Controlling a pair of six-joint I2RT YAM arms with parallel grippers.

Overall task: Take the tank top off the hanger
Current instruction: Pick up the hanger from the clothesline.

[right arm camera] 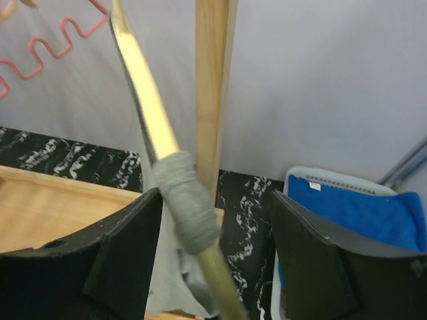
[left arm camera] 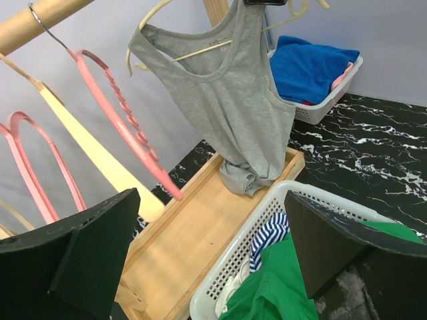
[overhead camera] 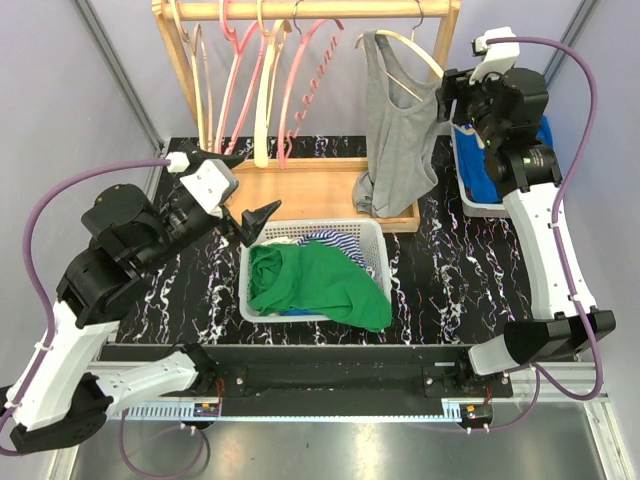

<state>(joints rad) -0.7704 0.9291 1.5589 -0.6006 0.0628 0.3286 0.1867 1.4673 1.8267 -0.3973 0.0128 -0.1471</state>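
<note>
The right gripper grabs the hanger arm (overhead camera: 436,80) (right arm camera: 189,203) over its wrapped strap next, leaving the opposite arm for the left gripper to hold for tank top removal.
A grey tank top (overhead camera: 400,135) hangs from a cream hanger (overhead camera: 412,48) at the right end of the wooden rail, its hem bunched on the rack's base. In the right wrist view one grey strap (right arm camera: 188,203) is wrapped round the hanger arm (right arm camera: 143,100). My right gripper (right arm camera: 217,233) is open astride that arm, and the strap lies close to the left finger (right arm camera: 127,247). In the top view the right gripper (overhead camera: 450,95) is beside the hanger's right tip. My left gripper (overhead camera: 255,222) hovers open and holding nothing over the basket, facing the tank top (left arm camera: 233,100).
A white basket (overhead camera: 243,290) with green and striped clothes sits at the table's middle. Pink and cream hangers (overhead camera: 270,80) fill the rail's left side above the wooden base (overhead camera: 310,190). A basket with blue cloth (overhead camera: 480,185) stands right of the rack post (right arm camera: 210,87).
</note>
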